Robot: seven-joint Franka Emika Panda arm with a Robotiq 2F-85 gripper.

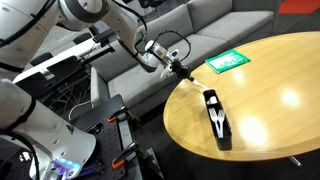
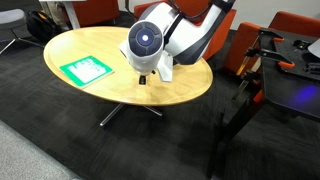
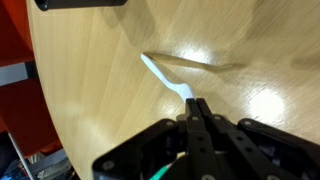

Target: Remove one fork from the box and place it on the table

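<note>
The robot needs to open its gripper now, because the fork's far end (image 3: 147, 58) meets its shadow on the tan tabletop and the fork would settle flat there if released.
My gripper (image 3: 197, 103) is shut on the handle end of a white plastic fork (image 3: 163, 75), which slants out ahead over the tan table (image 3: 90, 90); whether it touches the wood I cannot tell. In an exterior view the gripper (image 1: 185, 71) is low over the table (image 1: 275, 95) near its edge, apart from the black box (image 1: 224, 133). White forks (image 1: 216, 118) still lie in the box. A black edge at the top of the wrist view (image 3: 80, 4) may be the box. In an exterior view the arm (image 2: 150, 45) hides the gripper and box.
A flat green-and-white card (image 1: 227, 62) lies on the table beyond the gripper, also shown in an exterior view (image 2: 87, 70). A grey sofa (image 1: 190, 30) stands behind the table. Orange chairs (image 2: 100, 10) and a black stand (image 2: 250, 70) surround it.
</note>
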